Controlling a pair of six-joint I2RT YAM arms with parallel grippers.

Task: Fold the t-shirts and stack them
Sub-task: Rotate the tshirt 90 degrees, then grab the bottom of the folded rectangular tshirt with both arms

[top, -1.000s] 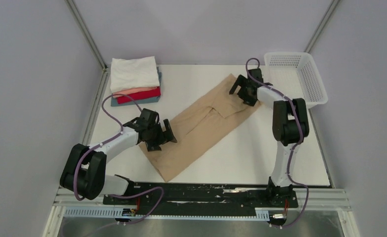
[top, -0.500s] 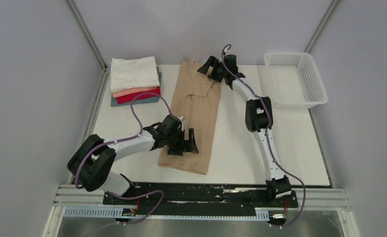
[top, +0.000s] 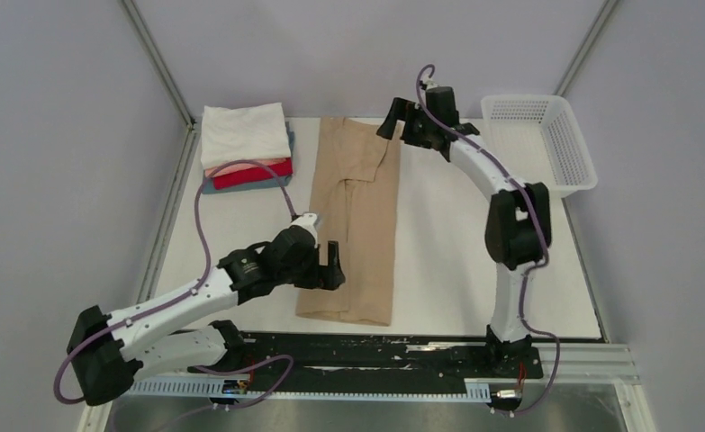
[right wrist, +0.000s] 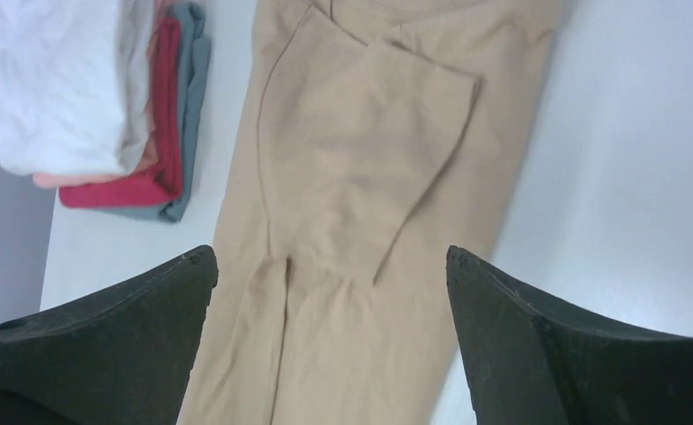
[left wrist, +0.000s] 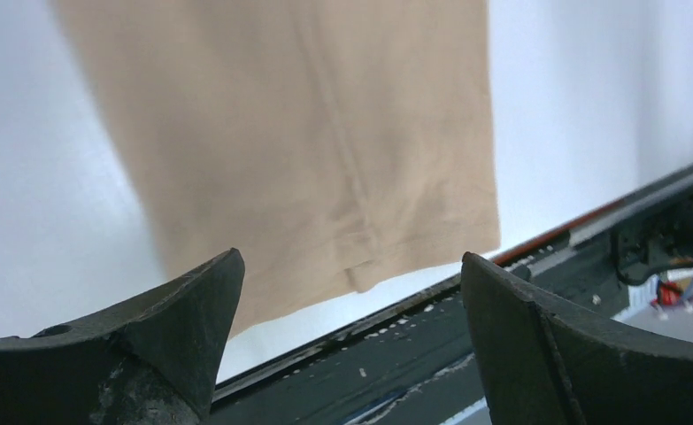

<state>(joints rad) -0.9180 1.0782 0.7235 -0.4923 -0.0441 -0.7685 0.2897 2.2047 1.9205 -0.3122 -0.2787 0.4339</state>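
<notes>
My left gripper takes hold of the tan t-shirt [top: 350, 216] by the hem's near corner next, to fold the hem end over the t-shirt.
The tan t-shirt [top: 350, 216] lies flat as a long narrow strip running from the table's far edge to its near edge, with a sleeve folded over its far part. It also shows in the left wrist view [left wrist: 307, 150] and in the right wrist view [right wrist: 360, 221]. My left gripper [top: 334, 266] is open and empty at the strip's near left edge, above the shirt's hem [left wrist: 350, 266]. My right gripper [top: 396, 126] is open and empty above the strip's far right corner [right wrist: 329, 257]. The stack of folded shirts [top: 245, 148] has white on top, then red and blue-grey.
The white mesh basket [top: 572, 153] stands at the far right corner. The folded stack [right wrist: 86, 97] sits at the far left, just left of the strip. The black base rail [left wrist: 537, 292] runs along the table's near edge.
The tan shirt has swung from a diagonal to lie straight, far to near. Both grippers have let go of it. The left gripper has moved a little to the right and toward the near edge; the right has shifted left and toward the far edge.
</notes>
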